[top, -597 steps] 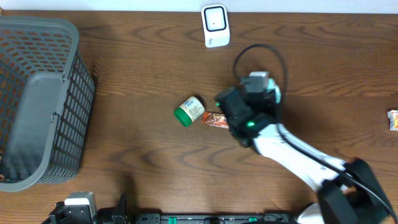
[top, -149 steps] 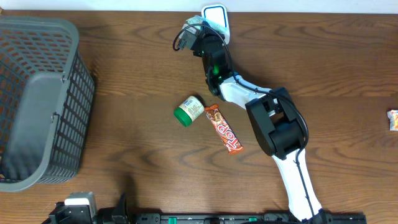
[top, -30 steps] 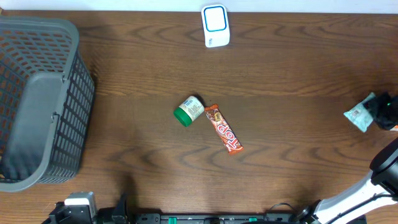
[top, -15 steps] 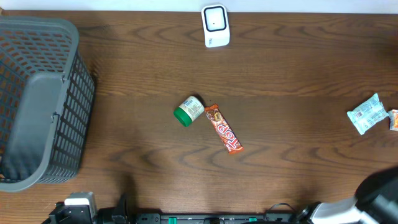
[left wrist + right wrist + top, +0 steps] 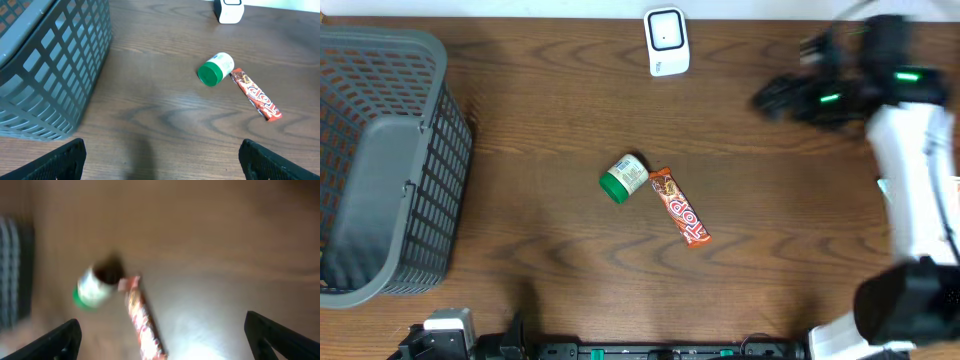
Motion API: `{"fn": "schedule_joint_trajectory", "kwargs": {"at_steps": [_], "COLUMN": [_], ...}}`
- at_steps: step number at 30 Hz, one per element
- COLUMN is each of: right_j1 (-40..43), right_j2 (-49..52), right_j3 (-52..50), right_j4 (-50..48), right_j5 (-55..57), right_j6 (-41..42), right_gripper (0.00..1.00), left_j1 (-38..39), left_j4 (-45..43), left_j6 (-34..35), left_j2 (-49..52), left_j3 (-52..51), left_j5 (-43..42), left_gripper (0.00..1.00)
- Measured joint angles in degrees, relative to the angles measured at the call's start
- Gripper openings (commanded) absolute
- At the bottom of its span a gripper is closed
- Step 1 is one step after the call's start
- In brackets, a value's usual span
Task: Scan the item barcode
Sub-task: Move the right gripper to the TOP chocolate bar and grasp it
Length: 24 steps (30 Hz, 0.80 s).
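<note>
My right gripper picks up the orange candy bar across its narrow sides near the bottle-side end point(image 5: 669, 188) point(image 5: 133, 294) next, leaving the rest uncovered for the scan.
A white barcode scanner point(image 5: 666, 41) stands at the back edge of the table, and it also shows in the left wrist view as the scanner point(image 5: 229, 9). A white bottle with a green cap point(image 5: 624, 178) lies at the middle, with an orange candy bar point(image 5: 680, 207) right beside it. My right gripper point(image 5: 778, 97) hangs blurred over the back right, well apart from both. Its wrist view shows the right gripper point(image 5: 165, 340) open and empty above the bottle point(image 5: 92, 287) and candy bar point(image 5: 145, 325). My left gripper point(image 5: 170, 165) is open and empty near the front edge.
A large grey mesh basket point(image 5: 380, 160) fills the left side of the table, and its wall point(image 5: 55, 70) is close to my left gripper. The right arm point(image 5: 915, 170) stretches along the right edge and covers what lies under it.
The right gripper has let go of a pale packet at the right edge, opened wide, and swung up to the back right. The left arm and bottle have not moved, but the candy bar has turned.
</note>
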<state>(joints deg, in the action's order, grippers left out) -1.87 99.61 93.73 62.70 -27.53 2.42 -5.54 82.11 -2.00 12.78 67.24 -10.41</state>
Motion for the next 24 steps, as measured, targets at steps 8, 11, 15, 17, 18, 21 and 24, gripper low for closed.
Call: {"fn": "schedule_joint_trajectory", "kwargs": {"at_steps": [8,11,15,17,18,21,24], "right_j1": [-14.71,-16.33,-17.31,-17.73,-17.86,-18.25,-18.45], "right_j2": [9.38,12.87,17.59,19.98,20.59,22.69,23.69], "right_j3": [-1.18,-1.25,-1.27,-1.31,-1.33,-1.36,-1.55], "right_j4": [8.13,10.16,9.51,7.85,6.99,3.52,-0.02], "right_j5": [-0.76,-0.98,-0.96,-1.01,-0.94,-1.01,-1.01], "right_j6": [-3.52,-5.27,-6.64,-7.41,-7.56,-8.11,-8.63], "right_gripper": [0.82,0.76,0.76,0.76,0.76,0.73,0.69], "left_j1": [0.0,0.0,0.0,0.0,0.0,0.0,0.0], "left_j4": [-0.02,-0.02,-0.02,-0.02,-0.02,-0.02,-0.02], "left_j6": [0.0,0.0,0.0,0.0,0.0,0.02,0.0], "left_j2": [0.0,0.0,0.0,0.0,0.02,0.0,0.0], "left_j3": [0.0,0.0,0.0,0.0,0.0,0.0,0.0], "left_j5": [0.0,0.0,0.0,0.0,0.0,0.0,0.0], "left_gripper": [0.98,0.98,0.98,0.98,0.98,0.98,0.98]}}
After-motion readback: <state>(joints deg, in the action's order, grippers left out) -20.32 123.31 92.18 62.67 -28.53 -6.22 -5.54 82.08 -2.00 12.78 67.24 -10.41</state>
